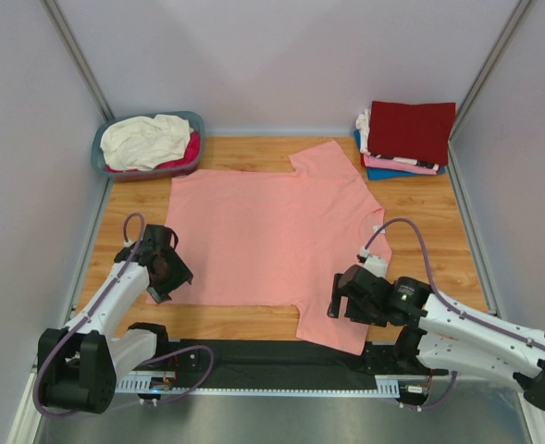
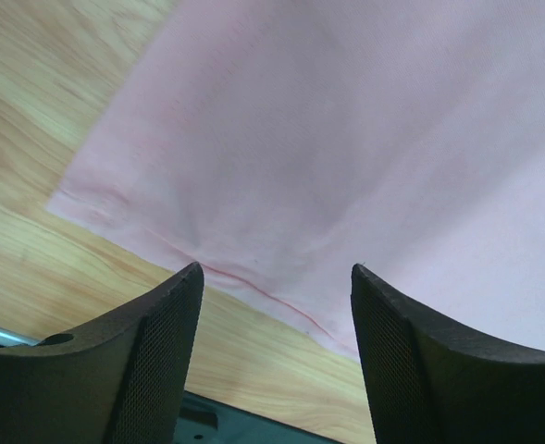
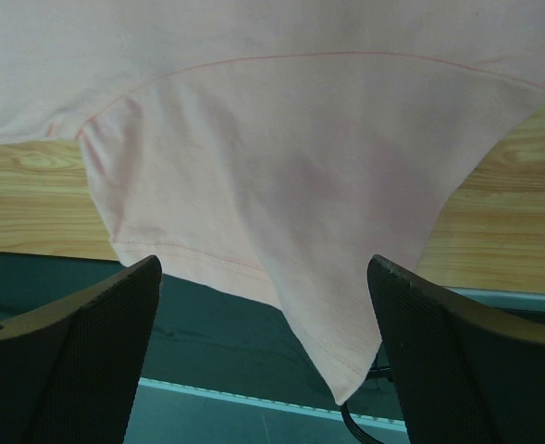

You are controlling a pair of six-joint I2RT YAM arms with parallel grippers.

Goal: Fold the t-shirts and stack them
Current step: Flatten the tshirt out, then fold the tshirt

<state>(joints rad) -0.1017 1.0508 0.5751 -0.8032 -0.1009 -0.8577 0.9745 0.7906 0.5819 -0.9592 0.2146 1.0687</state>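
Note:
My left gripper will next fold that side inward, so it should grab the salmon-pink t-shirt point(image 1: 272, 236) by its near edge at the hem corner.
A salmon-pink t-shirt point(image 1: 272, 236) lies spread flat on the wooden table, with one sleeve toward the back and one toward the near edge. My left gripper point(image 1: 175, 271) hovers at the shirt's near-left hem corner. In the left wrist view this gripper point(image 2: 277, 277) is open, the shirt's near side edge point(image 2: 253, 282) runs between its fingers, and nothing is gripped. My right gripper point(image 1: 337, 301) sits over the near sleeve. In the right wrist view it point(image 3: 265, 264) is open above the sleeve point(image 3: 328, 277), whose tip lies over the dark strip at the table's edge.
A blue-grey basket point(image 1: 196, 125) at the back left holds a cream-white tee point(image 1: 147, 139) over a magenta one point(image 1: 191, 151). At the back right is a folded stack point(image 1: 406, 139), dark red on top of pink and blue. The dark strip point(image 1: 253, 356) runs along the near edge.

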